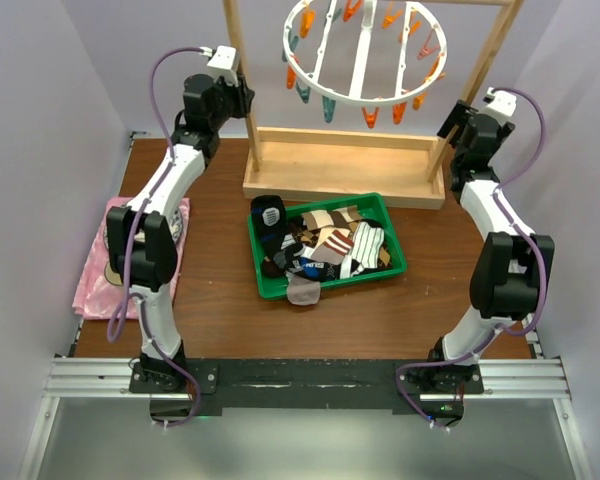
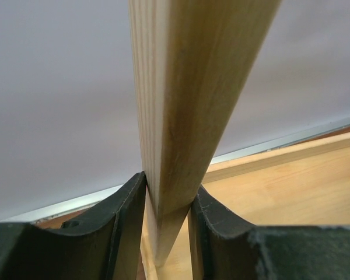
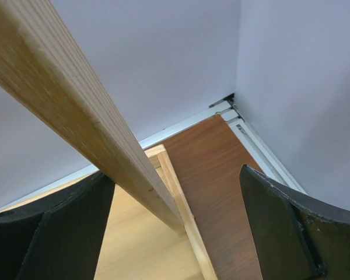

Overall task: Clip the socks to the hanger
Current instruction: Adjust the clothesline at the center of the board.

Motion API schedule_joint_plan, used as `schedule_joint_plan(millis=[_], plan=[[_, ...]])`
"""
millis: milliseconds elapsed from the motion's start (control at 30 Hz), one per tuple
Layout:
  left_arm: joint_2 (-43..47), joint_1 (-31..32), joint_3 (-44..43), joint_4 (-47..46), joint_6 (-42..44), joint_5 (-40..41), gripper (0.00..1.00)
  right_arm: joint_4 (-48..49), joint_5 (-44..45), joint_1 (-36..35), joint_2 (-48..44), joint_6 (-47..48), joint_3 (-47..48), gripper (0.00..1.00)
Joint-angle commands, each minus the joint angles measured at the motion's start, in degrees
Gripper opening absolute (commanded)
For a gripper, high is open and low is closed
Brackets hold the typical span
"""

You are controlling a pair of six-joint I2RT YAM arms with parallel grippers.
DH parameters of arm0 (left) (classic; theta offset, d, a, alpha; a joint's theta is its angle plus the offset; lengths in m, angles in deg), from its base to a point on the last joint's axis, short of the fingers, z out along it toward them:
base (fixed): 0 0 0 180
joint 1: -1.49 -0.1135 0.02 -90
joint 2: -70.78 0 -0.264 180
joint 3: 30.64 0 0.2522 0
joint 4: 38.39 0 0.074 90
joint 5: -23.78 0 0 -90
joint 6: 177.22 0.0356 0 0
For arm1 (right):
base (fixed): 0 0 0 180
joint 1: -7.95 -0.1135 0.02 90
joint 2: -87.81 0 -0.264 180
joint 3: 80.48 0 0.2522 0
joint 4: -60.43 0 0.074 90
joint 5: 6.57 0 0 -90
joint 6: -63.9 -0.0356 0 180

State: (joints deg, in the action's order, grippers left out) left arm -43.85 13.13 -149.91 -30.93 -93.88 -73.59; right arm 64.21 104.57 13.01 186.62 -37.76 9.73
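Observation:
Next, the right gripper takes hold of the wooden frame's post opposite my left gripper, to pull the hanger nearer for clipping socks.
The socks (image 1: 325, 250) lie heaped in a green basket (image 1: 395, 235) at mid-table, and one grey sock (image 1: 302, 292) hangs over its front rim. The hanger (image 1: 365, 45), a white ring with orange and teal pegs, hangs from the wooden frame at the back. My left gripper (image 1: 242, 97) (image 2: 168, 192) is shut on the frame's left post (image 2: 186, 87), with both pads pressed against the wood. My right gripper (image 1: 450, 122) (image 3: 176, 175) is open around the right post (image 3: 76, 105), which passes close to its left finger (image 3: 64, 227). Neither gripper holds a sock.
The wooden frame's tray-like base (image 1: 340, 165) stands behind the basket. A pink cloth (image 1: 105, 270) lies at the left table edge beside the left arm. Grey walls close in the table at the back and both sides.

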Motion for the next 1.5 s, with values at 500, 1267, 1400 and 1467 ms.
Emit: schedule_joint_plan(millis=[500,1267,1400,1467], plan=[[10.4,-4.7,6.5,13.9,7.9,-2.6,0.36,13.7,-3.0,-1.5,3.1,5.1,-1.9,0.95],[12.7,-4.7,7.2,18.7,7.5,-2.7,0.27,9.6,-7.3,-4.6,-5.8,4.4,-9.0,0.11],[15.0,-4.7,7.7,21.2,7.6,-2.5,0.25,8.7,-7.8,-4.6,-9.2,3.7,-12.4,0.10],[15.9,-4.7,8.3,22.3,7.8,-2.7,0.24,7.9,-7.9,-6.1,-11.3,3.2,-14.6,0.10]])
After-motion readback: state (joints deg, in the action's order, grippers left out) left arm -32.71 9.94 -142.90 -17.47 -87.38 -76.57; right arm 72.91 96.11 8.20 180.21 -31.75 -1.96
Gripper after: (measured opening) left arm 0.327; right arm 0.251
